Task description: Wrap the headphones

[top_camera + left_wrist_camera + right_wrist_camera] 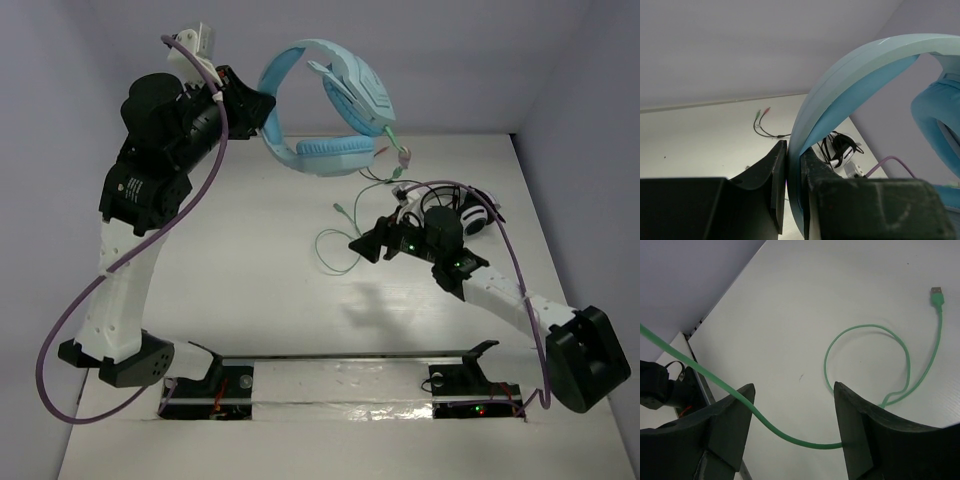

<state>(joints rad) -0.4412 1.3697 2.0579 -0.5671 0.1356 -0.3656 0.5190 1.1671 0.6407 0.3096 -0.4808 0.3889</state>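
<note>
My right gripper would leave the green cable behind if I moved it sideways now, because the cable only crosses the gap between the open fingers.
The light-blue headphones (322, 108) hang in the air at the back of the table, and my left gripper (255, 105) is shut on their headband (850, 75). In the left wrist view both fingers of the left gripper (794, 147) press flat against the band. The thin green cable (320, 248) drops from an earcup and loops on the table. My right gripper (365, 245) hovers low over that loop, open. In the right wrist view the cable (790, 436) runs slack across the gap of the right gripper (792, 390), its plug (936, 292) lying further out.
Smaller black-and-white headphones (472, 215) with a dark cable lie at the right, just behind the right arm, and also show as small headphones (840, 150) in the left wrist view. Walls close the table's back and right sides. A metal rail (340, 365) runs along the near edge.
</note>
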